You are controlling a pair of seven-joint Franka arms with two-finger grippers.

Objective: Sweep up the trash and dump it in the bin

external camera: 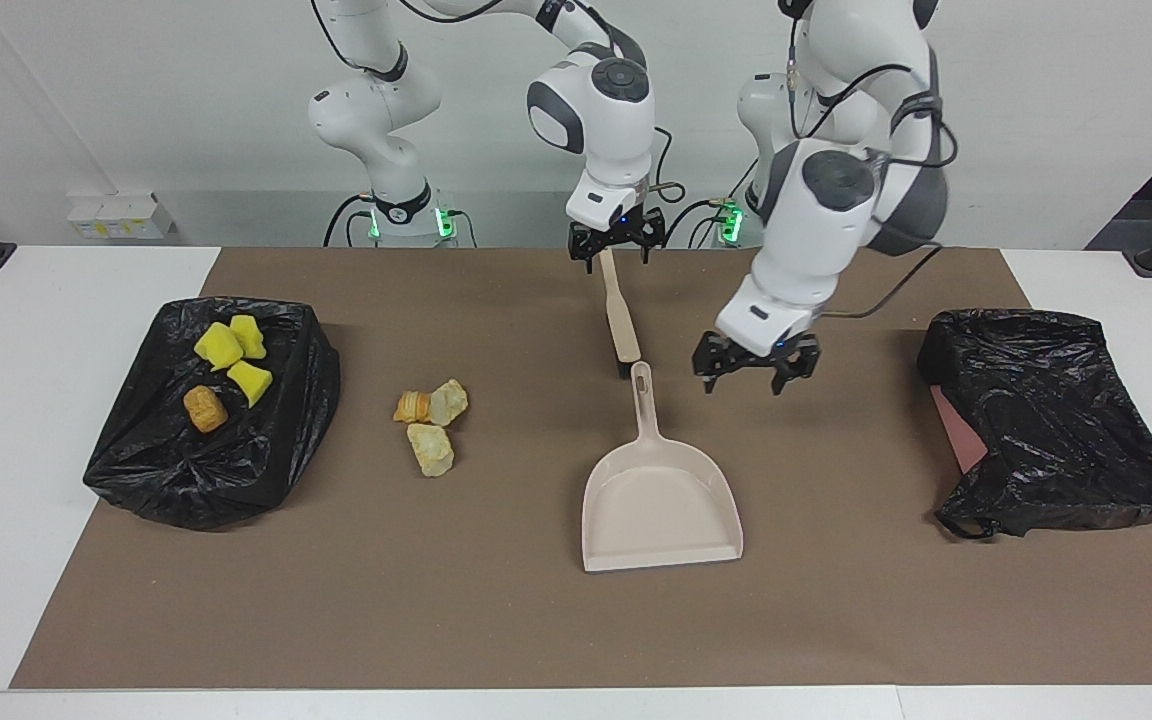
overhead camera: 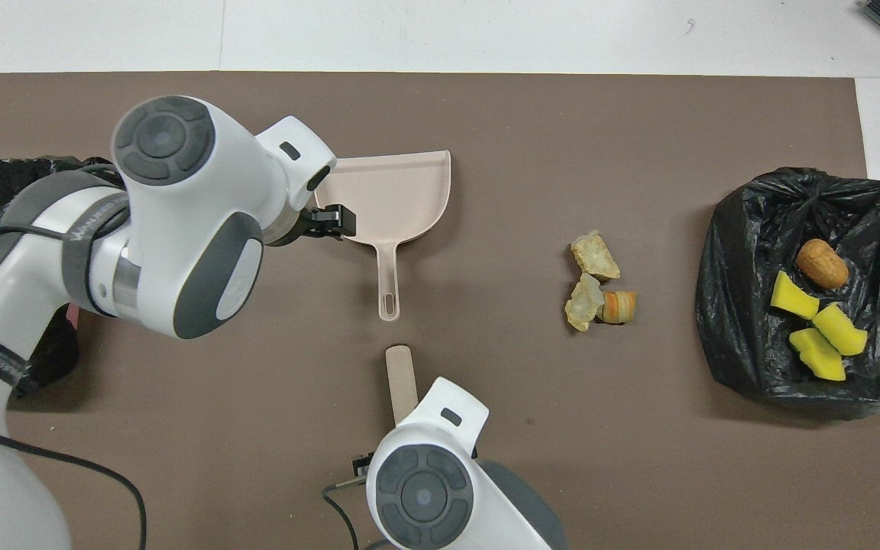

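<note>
The dustpan's wide pan (overhead camera: 398, 194) should stay open for the bread lumps, so my left gripper needs to grab the dustpan by its narrow handle (overhead camera: 388, 283) next.
Three yellow sponge chunks (external camera: 220, 345) (overhead camera: 818, 354) and a brown cork-like roll (external camera: 205, 409) (overhead camera: 822, 263) lie on a black bag (external camera: 266, 450) (overhead camera: 745, 305) at the right arm's end. Two pale bread-like lumps (external camera: 433, 448) (overhead camera: 595, 256) and an orange one (external camera: 412, 406) (overhead camera: 617, 306) lie on the brown mat beside it. The beige dustpan (external camera: 661, 500) (overhead camera: 402, 198) lies mid-table, handle toward the robots. My right gripper (external camera: 616, 250) is open above the top of a beige brush handle (external camera: 621, 315) (overhead camera: 402, 382). My left gripper (external camera: 751, 378) (overhead camera: 333, 221) hangs open and empty beside the dustpan handle.
A second black bag (external camera: 1046, 420) with something pink showing under it lies at the left arm's end. The brown mat (external camera: 496, 600) covers most of the white table. The brush's dark lower end (external camera: 624, 368) sits by the dustpan handle's tip.
</note>
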